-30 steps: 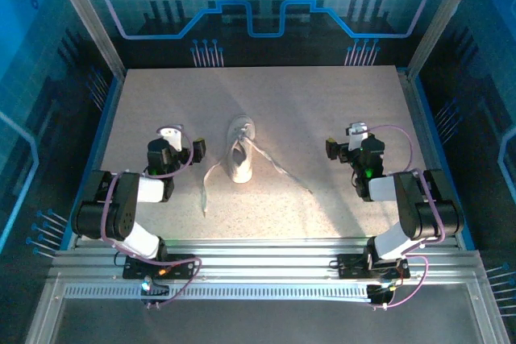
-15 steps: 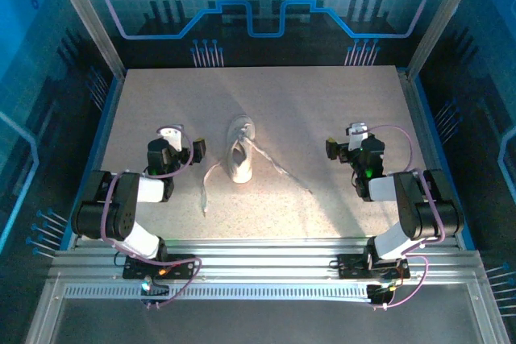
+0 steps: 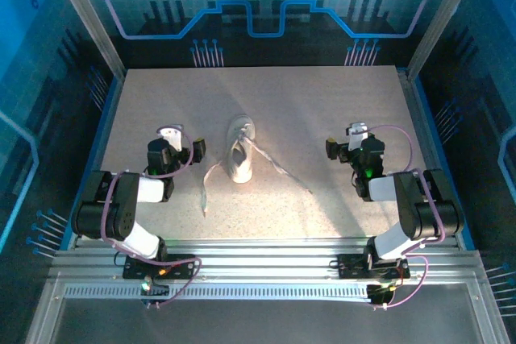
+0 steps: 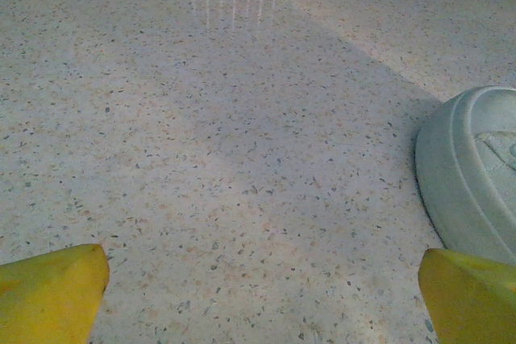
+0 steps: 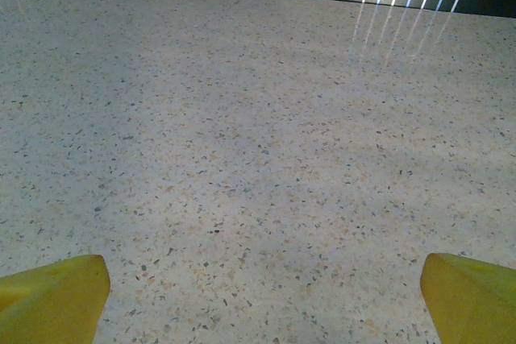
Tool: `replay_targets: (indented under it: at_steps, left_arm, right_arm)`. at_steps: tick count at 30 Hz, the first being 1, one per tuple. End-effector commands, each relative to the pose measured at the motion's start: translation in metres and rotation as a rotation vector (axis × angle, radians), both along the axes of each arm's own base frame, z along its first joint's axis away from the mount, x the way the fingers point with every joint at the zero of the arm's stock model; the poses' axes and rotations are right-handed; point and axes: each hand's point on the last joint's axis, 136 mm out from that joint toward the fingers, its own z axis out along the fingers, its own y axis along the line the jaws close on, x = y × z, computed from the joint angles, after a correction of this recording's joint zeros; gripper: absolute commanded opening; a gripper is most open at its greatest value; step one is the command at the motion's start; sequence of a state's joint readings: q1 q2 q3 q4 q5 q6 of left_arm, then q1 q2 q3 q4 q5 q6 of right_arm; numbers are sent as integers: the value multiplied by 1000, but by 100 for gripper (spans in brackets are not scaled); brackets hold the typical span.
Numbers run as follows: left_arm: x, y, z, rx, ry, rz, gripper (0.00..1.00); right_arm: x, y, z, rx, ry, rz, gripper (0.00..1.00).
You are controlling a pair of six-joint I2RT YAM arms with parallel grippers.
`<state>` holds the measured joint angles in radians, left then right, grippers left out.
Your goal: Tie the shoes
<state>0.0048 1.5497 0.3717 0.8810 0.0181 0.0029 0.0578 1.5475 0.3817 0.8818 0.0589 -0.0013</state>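
Observation:
The loose lace on my right gripper's side needs to be grabbed next by my right gripper, toward the lace's loose end, so that slack stays by the shoe [image 3: 241,152] to tie it.
A small white low-top shoe [image 3: 241,152] lies in the middle of the table, toe toward the back. Its thin white laces are loose: one lace [image 3: 208,183] trails to the near left, the other lace [image 3: 282,170] runs to the near right. My left gripper [image 3: 177,147] stands open a little to the left of the shoe, holding nothing. In the left wrist view the shoe's rounded toe [image 4: 472,176] shows at the right edge, beside the right yellow fingertip [image 4: 472,296]. My right gripper [image 3: 345,147] is open further to the right, over bare table [image 5: 258,167].
The speckled beige table [image 3: 322,102] is bordered by blue rails at left and right and a dark back wall with printed circuit-style lines [image 3: 206,52]. Both arm bases sit on the aluminium rail [image 3: 258,259] at the near edge.

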Motion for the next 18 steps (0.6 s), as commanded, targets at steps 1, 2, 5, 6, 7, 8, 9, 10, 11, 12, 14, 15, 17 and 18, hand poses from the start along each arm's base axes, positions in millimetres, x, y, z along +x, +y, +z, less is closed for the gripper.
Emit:
replay_targets:
  at_steps: [1, 2, 5, 6, 7, 8, 9, 10, 11, 12, 14, 15, 17, 18]
  left_arm:
    - [8, 8, 13, 0, -43, 30, 99]
    - [8, 8, 13, -1, -43, 29, 99]
    - [7, 10, 16, -3, -53, 39, 99]
    - [6, 10, 21, -3, -62, 39, 99]
    - [4, 10, 28, -1, -66, 40, 99]
    - [4, 11, 35, -1, -53, 48, 99]
    - [4, 13, 38, -7, -24, 62, 99]
    - [4, 14, 44, -22, 13, 75, 99]
    - [4, 12, 48, -43, 57, 71, 98]
    - [3, 8, 51, -65, 94, 59, 95]
    - [-1, -4, 50, -131, 200, 23, 89]
    - [-3, -8, 48, -158, 253, 16, 86]
    - [-13, -18, 39, -208, 394, 15, 81]
    - [-19, -21, 34, -218, 453, 19, 79]
  right_arm:
    - [6, 2, 10, -1, -29, 15, 100]
    - [6, 2, 10, -4, -31, 16, 100]
    - [6, 5, 17, -13, -34, 21, 100]
    - [6, 7, 21, -21, -30, 27, 100]
    - [5, 8, 27, -34, -17, 30, 100]
    - [6, 10, 35, -44, -1, 29, 100]
    - [7, 12, 41, -56, 14, 30, 100]
    - [7, 15, 48, -63, 35, 29, 100]
    - [9, 18, 55, -50, 55, 22, 100]
    - [9, 23, 60, -29, 74, 32, 100]
    - [8, 46, 66, 23, 135, 93, 98]
    - [7, 59, 67, 40, 160, 124, 97]
    - [1, 92, 67, 70, 213, 206, 94]
    - [-3, 109, 65, 83, 232, 251, 93]
